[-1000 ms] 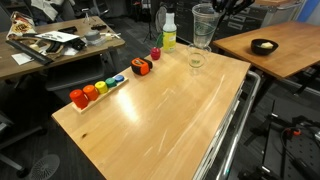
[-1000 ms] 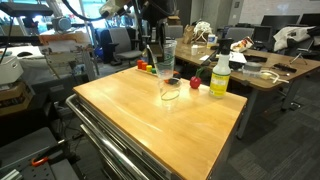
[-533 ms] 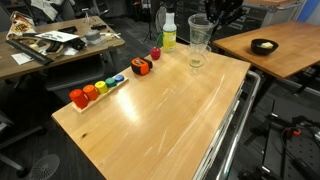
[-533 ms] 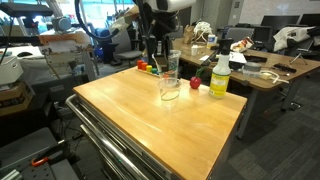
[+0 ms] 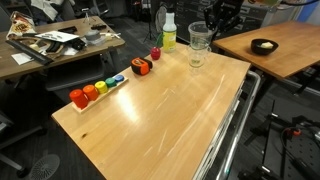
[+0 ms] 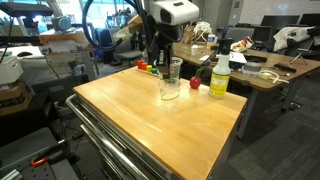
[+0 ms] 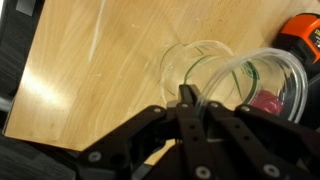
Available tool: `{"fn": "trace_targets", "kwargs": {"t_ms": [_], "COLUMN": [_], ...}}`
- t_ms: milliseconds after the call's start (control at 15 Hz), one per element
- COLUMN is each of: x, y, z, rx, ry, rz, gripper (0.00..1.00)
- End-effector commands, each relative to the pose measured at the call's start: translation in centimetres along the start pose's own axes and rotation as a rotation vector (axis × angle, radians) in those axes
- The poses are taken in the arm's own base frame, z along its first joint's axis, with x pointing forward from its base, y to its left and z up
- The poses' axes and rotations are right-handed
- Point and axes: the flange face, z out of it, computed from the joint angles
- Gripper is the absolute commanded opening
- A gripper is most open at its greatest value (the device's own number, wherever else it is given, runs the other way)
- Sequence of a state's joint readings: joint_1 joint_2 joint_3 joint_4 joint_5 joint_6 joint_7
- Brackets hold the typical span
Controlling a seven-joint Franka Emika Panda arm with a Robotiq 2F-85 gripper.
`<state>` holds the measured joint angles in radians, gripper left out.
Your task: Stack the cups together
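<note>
The held cup hangs tilted with its lower end inside the standing cup's opening and would fall in, so it is time to open my gripper now.
My gripper [image 7: 189,101] is shut on the rim of a clear cup [image 7: 262,72], which hangs tilted to the right in the wrist view. A second clear cup [image 7: 185,62] stands upright on the wooden table right below. In both exterior views the held cup [image 5: 200,37] [image 6: 173,68] sits partly down inside the standing cup [image 5: 196,59] [image 6: 169,93] at the table's far end. The gripper [image 5: 211,24] [image 6: 160,52] is just above them. I cannot make out a third cup on its own.
A yellow-green bottle with a white cap [image 5: 169,33] [image 6: 219,77] stands close beside the cups. An orange tape measure and a round red object [image 5: 155,54] lie nearby. A row of coloured blocks [image 5: 98,90] lines one table edge. A black bowl [image 5: 263,46] sits on the neighbouring table.
My gripper has moved down with the held cup, from well above the standing cup to partly inside it.
</note>
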<state>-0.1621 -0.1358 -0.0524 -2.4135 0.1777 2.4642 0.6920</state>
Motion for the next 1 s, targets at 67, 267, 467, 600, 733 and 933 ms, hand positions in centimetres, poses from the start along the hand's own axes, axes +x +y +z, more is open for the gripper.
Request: {"fn": "trace_targets", "kwargs": {"t_ms": [67, 267, 467, 600, 733, 933], "x": [0.9, 0.9, 0.9, 0.9, 0.5, -1.3], "y": [-0.6, -1.2, -1.8, -2.2, -2.6, -3.3], "z": [0.2, -0.3, -1.7, -2.8, -4.2, -6.6], "rx": [0.046, 0.075, 0.089, 0.099, 0.087, 0.034], "ry": [-0.004, -0.004, 0.017, 0.028, 0.025, -0.006], "rz": [0.004, -0.010, -0.035, -0.049, -0.094, -0.234], "gripper": [0.09, 0.44, 0.67, 0.83, 0.98, 1.00]}}
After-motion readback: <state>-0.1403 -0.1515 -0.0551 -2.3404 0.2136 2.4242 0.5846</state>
